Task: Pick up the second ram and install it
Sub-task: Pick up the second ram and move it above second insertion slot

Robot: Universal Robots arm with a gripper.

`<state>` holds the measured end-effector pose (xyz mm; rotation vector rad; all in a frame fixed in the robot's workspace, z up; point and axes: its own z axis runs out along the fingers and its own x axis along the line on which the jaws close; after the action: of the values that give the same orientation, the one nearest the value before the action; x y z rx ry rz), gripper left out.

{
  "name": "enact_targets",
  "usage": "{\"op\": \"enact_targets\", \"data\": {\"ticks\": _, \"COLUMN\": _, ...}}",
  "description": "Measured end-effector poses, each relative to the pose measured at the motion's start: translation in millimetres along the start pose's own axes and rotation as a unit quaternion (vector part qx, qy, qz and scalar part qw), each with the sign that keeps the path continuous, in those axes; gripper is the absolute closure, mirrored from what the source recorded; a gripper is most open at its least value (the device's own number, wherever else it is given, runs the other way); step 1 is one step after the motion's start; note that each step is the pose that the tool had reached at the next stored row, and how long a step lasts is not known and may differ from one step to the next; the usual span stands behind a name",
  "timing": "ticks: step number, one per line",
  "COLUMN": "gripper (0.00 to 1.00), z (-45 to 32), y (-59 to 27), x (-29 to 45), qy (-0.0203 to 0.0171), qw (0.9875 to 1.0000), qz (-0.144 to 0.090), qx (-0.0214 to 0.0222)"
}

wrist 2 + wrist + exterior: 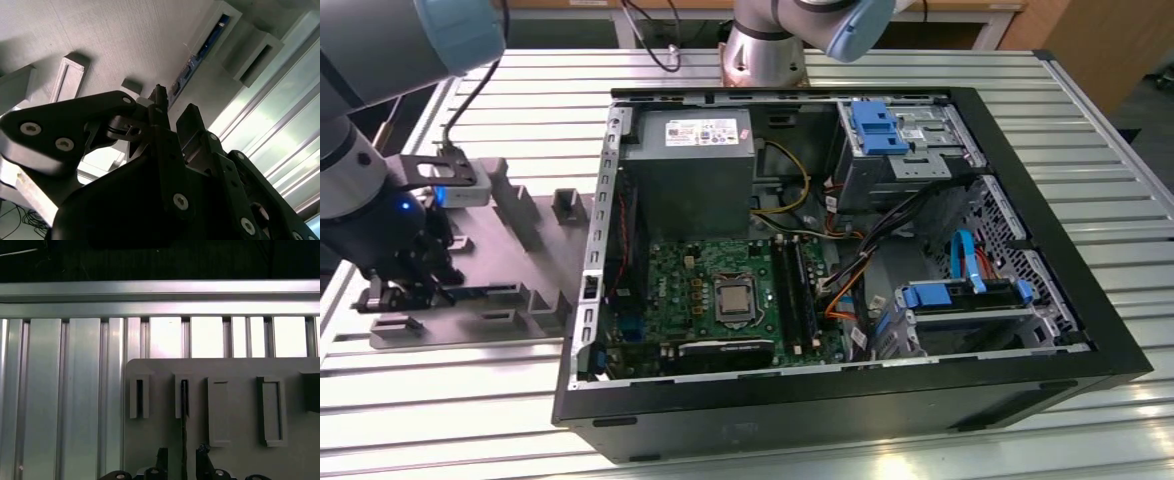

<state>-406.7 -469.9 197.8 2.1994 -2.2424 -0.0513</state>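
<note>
I should take the second ram by its exposed middle part next, because the tray's raised slot block surrounds the ram's end.
The second ram stands on edge in a slot of the grey moulded tray, seen as a thin dark line in the first wrist view. In the second wrist view the ram shows as a bluish board running between raised blocks. My gripper is low over the tray, open, with one fingertip on each side of the ram and a gap to both. In the exterior view the gripper sits at the tray's near end, on that view's left, with the ram beside it.
An open black computer case lies in the middle of the ribbed aluminium table. Inside are the green motherboard with long black slots, a grey power supply, blue drive brackets and loose cables.
</note>
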Motion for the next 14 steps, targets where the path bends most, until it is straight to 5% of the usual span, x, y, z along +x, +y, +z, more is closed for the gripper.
{"op": "enact_targets", "data": {"ticks": 14, "gripper": 0.73, "z": 4.7, "y": 1.8, "x": 0.1, "qy": -0.0023, "qw": 1.0000, "qz": -0.001, "qx": 0.0000}}
